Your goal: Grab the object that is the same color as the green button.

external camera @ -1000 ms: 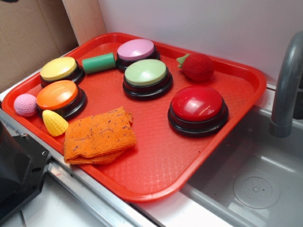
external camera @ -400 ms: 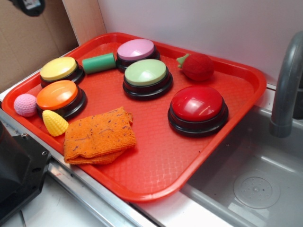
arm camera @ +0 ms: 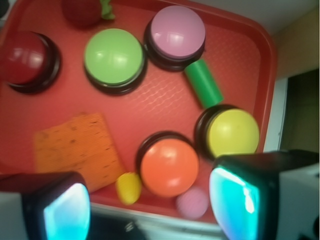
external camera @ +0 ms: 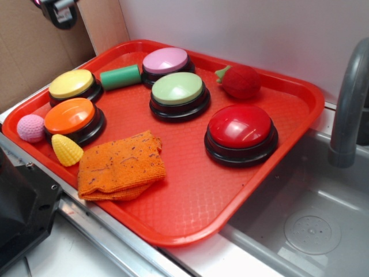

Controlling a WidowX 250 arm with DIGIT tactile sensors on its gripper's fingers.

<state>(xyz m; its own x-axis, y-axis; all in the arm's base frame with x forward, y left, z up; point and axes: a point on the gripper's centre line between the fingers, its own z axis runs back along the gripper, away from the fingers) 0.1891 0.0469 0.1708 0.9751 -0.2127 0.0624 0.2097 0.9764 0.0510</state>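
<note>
The pink and yellow buttons crowd the ends of the green cylinder, so the robot's gripper needs to grab the cylinder by its long curved sides next.
The green cylinder lies on its side on the red tray, between the yellow button and the pink-lilac button. Just right of it in the exterior view sits the green button, a pale dome on a black base. High above the tray's near-left side hangs my gripper, open, with nothing between its fingers. Only a dark piece of the gripper shows at the exterior view's top left.
Also on the tray are an orange button, a red button, a toy strawberry, a folded orange cloth, a yellow corn toy and a pink ball. A sink and faucet lie to the right.
The gripper has come into the exterior view at the top left, moving right and slightly down. Everything on the tray stays where it was.
</note>
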